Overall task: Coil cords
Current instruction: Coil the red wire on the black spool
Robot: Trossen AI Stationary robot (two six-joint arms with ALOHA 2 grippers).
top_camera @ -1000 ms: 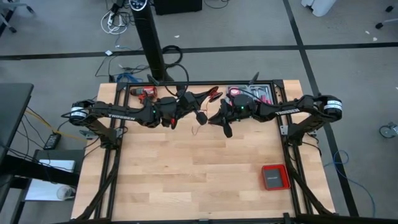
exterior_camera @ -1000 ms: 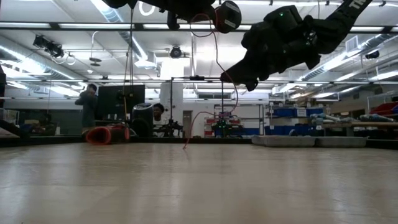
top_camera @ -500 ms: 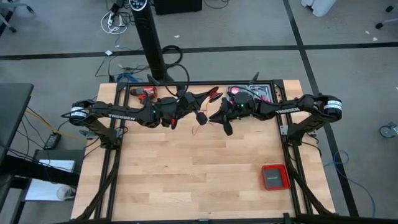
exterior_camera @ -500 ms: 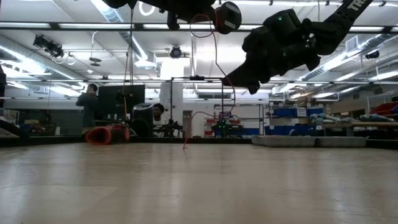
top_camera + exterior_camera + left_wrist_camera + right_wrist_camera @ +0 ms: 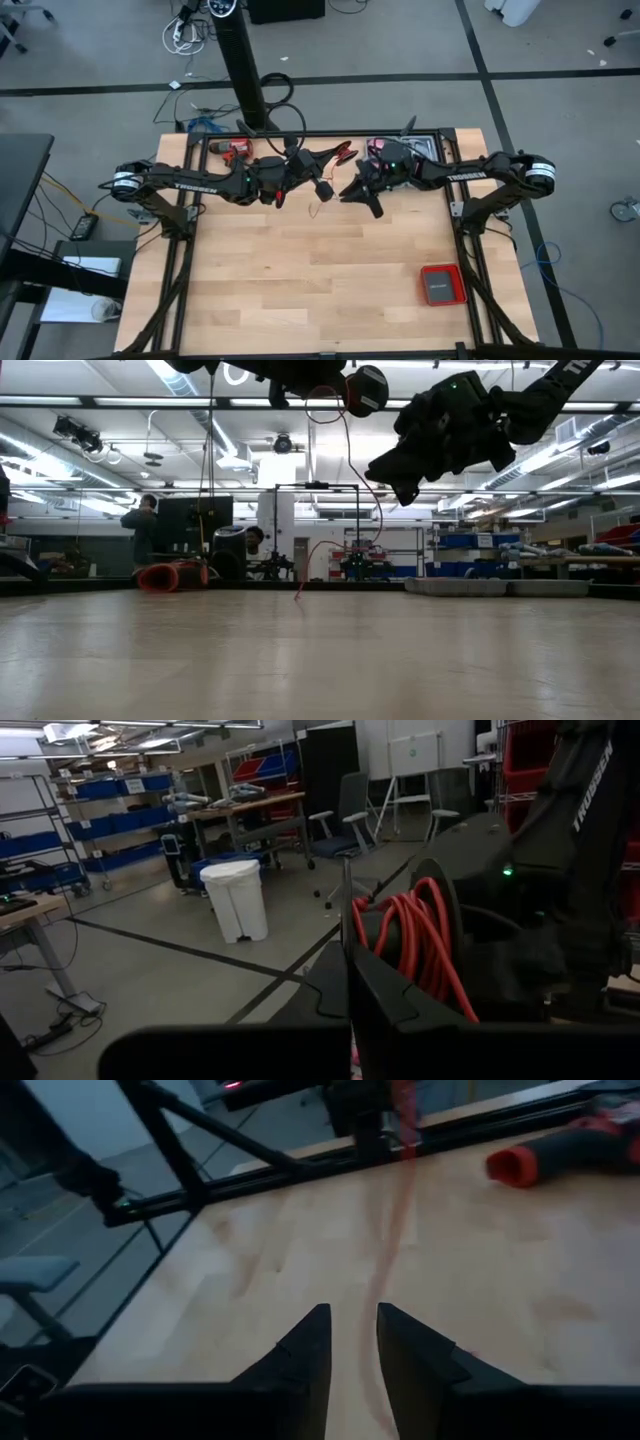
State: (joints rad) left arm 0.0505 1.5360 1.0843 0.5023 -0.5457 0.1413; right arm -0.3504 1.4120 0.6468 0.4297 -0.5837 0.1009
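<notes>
The red cord needs to be grabbed next with my right gripper by its hanging length [image 5: 377, 1285]. Then my right gripper can coil more of it onto the black spool at my left gripper.
The cord [image 5: 348, 440] is a very thin red wire. It hangs from its spool in my left gripper [image 5: 365, 388], which is shut and held level high above the table's far middle [image 5: 322, 188]. The cord's lower end [image 5: 298, 592] lies on the wood [image 5: 316, 210]. My right gripper [image 5: 362, 198] hovers close by on the right, tilted slightly down [image 5: 390, 470]. In the right wrist view its fingers [image 5: 350, 1342] stand a little apart. There the cord [image 5: 388, 1250] runs down toward the gap between them. My left gripper is shut on the rim of the cord's spool. A small loop of cord stands beside the fingers. The rest hangs slack below, its lower end on the table. My right gripper: I cannot tell whether a finger [image 5: 405, 1342] touches the cord.
A red-and-black drill [image 5: 232, 150] lies at the far left edge. A tray with red tools [image 5: 415, 148] sits at the far right. A flat red square box [image 5: 440, 285] is at the near right. A dark pole [image 5: 245, 70] rises behind the table.
My right gripper has turned at the wrist and tipped up a little, staying beside the hanging cord. The cord hangs from the spool in my left gripper as before, its end on the table.
</notes>
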